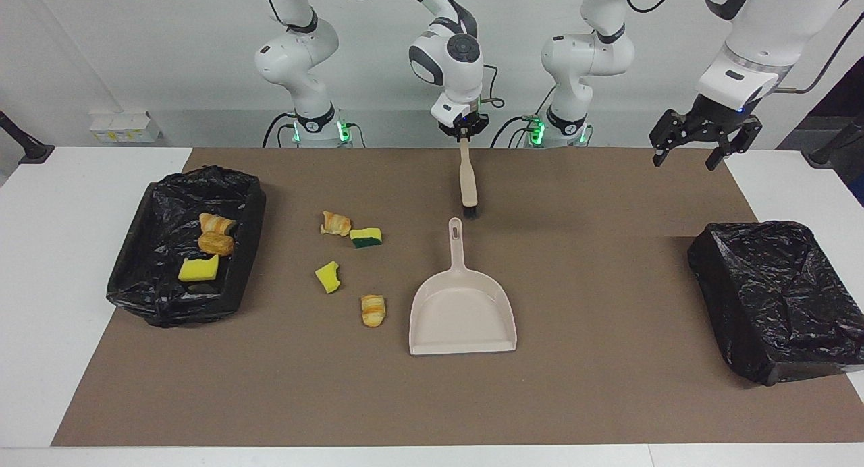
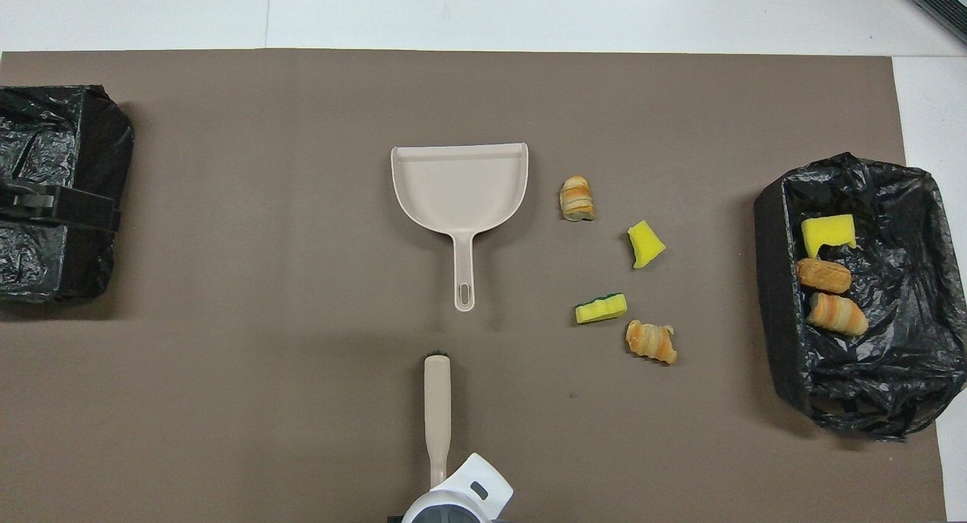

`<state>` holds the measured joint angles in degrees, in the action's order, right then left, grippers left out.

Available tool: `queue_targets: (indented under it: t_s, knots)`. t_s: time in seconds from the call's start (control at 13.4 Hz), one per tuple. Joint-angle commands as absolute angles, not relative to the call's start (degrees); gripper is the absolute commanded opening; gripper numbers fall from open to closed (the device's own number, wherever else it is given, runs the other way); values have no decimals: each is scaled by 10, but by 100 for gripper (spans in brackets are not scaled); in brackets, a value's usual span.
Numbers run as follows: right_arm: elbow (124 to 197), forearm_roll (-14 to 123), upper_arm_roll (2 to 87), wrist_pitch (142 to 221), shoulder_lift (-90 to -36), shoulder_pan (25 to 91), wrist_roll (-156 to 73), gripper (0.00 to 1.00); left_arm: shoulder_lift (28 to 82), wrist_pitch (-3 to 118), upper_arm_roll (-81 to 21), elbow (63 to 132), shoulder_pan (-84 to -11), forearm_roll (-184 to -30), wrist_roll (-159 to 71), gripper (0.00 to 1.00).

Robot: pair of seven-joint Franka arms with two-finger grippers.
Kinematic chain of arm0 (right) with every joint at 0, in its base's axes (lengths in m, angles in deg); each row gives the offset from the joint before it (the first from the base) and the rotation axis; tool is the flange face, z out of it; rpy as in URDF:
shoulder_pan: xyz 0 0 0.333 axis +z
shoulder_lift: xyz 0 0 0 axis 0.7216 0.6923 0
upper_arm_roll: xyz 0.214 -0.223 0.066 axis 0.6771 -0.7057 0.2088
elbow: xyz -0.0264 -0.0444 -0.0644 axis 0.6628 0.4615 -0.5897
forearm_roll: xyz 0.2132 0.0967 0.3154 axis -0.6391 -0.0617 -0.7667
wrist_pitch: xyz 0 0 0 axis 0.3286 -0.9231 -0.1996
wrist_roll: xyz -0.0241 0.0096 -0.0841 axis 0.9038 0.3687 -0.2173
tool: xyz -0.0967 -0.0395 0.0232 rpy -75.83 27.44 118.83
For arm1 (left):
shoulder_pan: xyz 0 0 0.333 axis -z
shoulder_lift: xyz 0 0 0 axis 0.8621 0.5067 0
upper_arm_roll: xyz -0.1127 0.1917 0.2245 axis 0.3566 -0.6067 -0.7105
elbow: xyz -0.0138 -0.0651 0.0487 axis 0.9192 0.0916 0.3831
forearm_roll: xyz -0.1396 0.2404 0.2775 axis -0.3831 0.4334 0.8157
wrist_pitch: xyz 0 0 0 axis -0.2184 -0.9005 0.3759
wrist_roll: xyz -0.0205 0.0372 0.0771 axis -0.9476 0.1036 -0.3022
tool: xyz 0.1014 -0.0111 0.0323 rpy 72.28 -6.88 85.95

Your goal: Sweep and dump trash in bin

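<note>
The dustpan's broad scoop is far wider than my fingers open, so my left gripper will next hold the dustpan by its narrow handle (image 2: 464, 276).
My right gripper (image 1: 463, 132) is shut on the handle end of the beige brush (image 1: 467, 177), whose black bristles point at the dustpan (image 1: 462, 313); in the overhead view the brush (image 2: 437, 410) lies in line with the dustpan handle (image 2: 464, 270). Loose trash lies on the brown mat beside the dustpan toward the right arm's end: two croissants (image 1: 335, 223) (image 1: 372, 310), a green-faced sponge (image 1: 365, 237) and a yellow sponge chunk (image 1: 327, 276). My left gripper (image 1: 685, 158) hangs open and waits at its own end of the table.
A black-lined bin (image 1: 251, 207) at the right arm's end holds two croissants (image 1: 216, 234) and a yellow sponge (image 1: 199, 269). A second black-lined bin (image 1: 776, 298) sits at the left arm's end, under the left gripper (image 2: 57, 205) in the overhead view.
</note>
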<state>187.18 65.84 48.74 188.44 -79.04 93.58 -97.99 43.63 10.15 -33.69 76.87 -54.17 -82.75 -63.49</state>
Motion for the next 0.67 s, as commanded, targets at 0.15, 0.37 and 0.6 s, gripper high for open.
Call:
queue_targets:
  t_s: [0.15,0.37,0.6]
  knots:
    - [1791,681,487,1699,-858,832,-983,0,435,88,-331,759,-551,-821,-636,100]
    - [1757,734,487,1606,-874,786,-965,0,436,98,-331,757,-552,-820,-637,100]
    - [1751,788,487,1544,-890,709,-869,0,436,97,-332,757,-559,-819,-638,100]
